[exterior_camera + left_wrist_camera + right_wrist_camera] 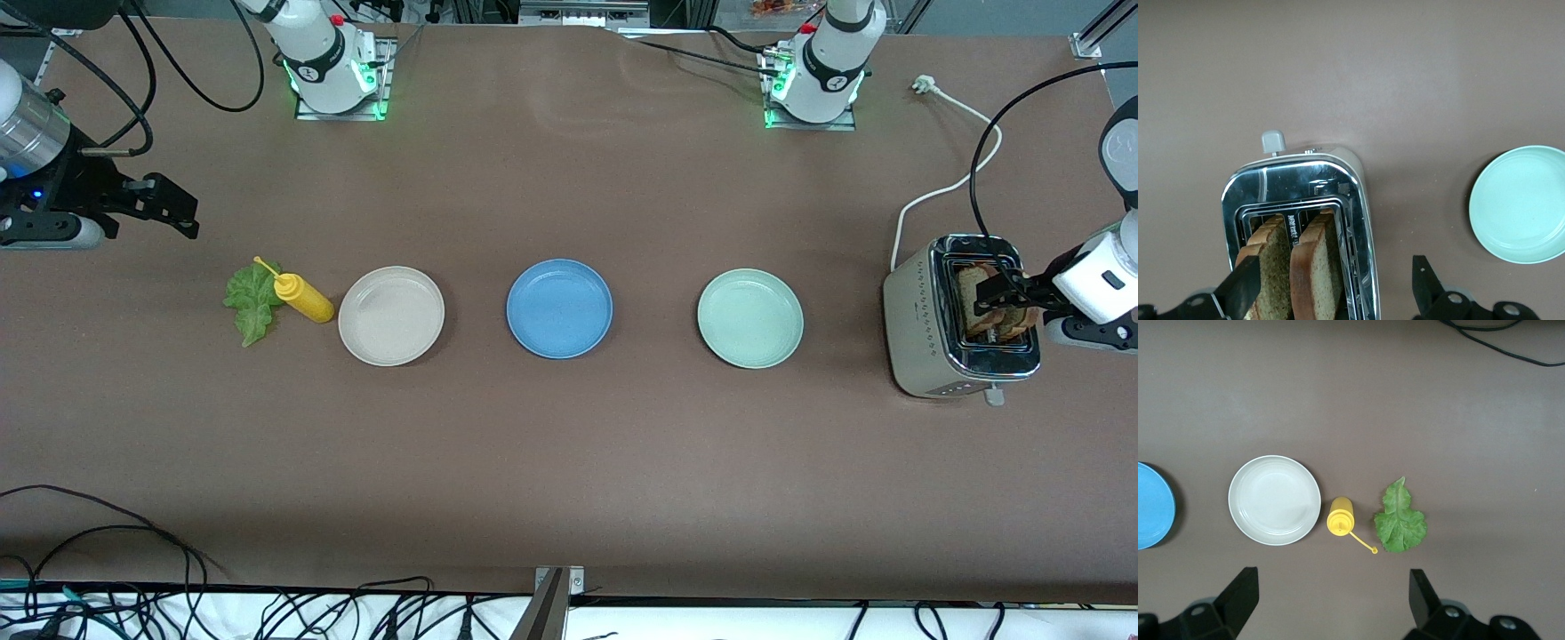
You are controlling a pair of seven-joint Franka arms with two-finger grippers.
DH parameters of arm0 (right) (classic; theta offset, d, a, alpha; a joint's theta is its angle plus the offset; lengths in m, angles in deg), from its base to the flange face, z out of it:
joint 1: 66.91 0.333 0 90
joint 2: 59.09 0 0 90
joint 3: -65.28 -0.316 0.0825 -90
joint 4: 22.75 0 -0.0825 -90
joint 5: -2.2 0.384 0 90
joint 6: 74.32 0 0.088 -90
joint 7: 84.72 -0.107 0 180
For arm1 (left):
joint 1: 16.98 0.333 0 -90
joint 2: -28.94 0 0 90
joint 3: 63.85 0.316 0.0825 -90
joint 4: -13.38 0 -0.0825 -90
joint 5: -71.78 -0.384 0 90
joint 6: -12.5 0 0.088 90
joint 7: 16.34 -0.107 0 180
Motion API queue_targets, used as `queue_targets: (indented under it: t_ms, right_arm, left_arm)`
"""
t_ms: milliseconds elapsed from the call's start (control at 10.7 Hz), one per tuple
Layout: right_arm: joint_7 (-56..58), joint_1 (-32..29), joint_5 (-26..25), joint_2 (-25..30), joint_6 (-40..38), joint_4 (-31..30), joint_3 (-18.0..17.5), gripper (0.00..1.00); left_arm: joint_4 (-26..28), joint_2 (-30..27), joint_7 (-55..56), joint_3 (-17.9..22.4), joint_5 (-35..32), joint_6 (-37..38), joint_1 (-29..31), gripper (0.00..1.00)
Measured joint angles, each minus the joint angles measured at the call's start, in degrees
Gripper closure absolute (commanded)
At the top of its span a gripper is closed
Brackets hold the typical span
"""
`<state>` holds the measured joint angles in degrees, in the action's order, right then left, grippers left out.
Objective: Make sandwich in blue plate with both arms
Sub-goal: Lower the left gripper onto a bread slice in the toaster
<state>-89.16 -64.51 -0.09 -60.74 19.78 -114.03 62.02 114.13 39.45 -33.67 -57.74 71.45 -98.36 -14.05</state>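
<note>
Next, my left gripper grabs the toast slice nearer the pale green plate by its protruding crust edge (974,290) to start the sandwich on the blue plate (558,308).
The blue plate (558,308) lies empty at the table's middle. Two slices of brown toast (989,302) stand upright in the slots of a silver toaster (916,329) at the left arm's end. My left gripper (1000,296) hovers open just above the toaster. In the left wrist view (1331,290) one finger (1238,288) is over one slice (1275,267), the other finger is off the toaster's side, and the second slice (1315,267) lies between them. A green lettuce leaf (253,302) lies at the right arm's end. My right gripper (188,218) is open, empty, above the table near the leaf (1400,523).
A yellow squeeze bottle (304,298) lies beside the lettuce, next to a beige-white plate (391,316). A pale green plate (749,318) sits between the blue plate and the toaster. The toaster's white cord (942,191) runs toward the robots' bases.
</note>
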Motion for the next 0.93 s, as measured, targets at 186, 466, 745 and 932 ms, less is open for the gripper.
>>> queue_targets:
  t_ms: [186, 466, 745, 932]
  right_arm:
    - [0.0, 0.0, 0.0, 0.0, 0.0, 0.0, 0.0, 0.00]
    - [0.0, 0.0, 0.0, 0.0, 0.0, 0.0, 0.0, 0.00]
    - [0.0, 0.0, 0.0, -0.1, 0.0, 0.0, 0.0, 0.00]
    - [0.0, 0.0, 0.0, -0.2, 0.0, 0.0, 0.1, 0.00]
  left_arm:
    - [2.2, 0.1, -0.8, 0.6, 0.0, -2.1, 0.2, 0.01]
    - [3.5, 0.9, -2.6, 1.5, 0.0, -3.7, 0.3, 0.04]
    - [4.0, 2.3, -4.2, 2.4, 0.0, -4.3, 0.5, 0.08]
    - [4.2, 3.4, -4.4, 2.5, 0.0, -4.6, 0.5, 0.18]
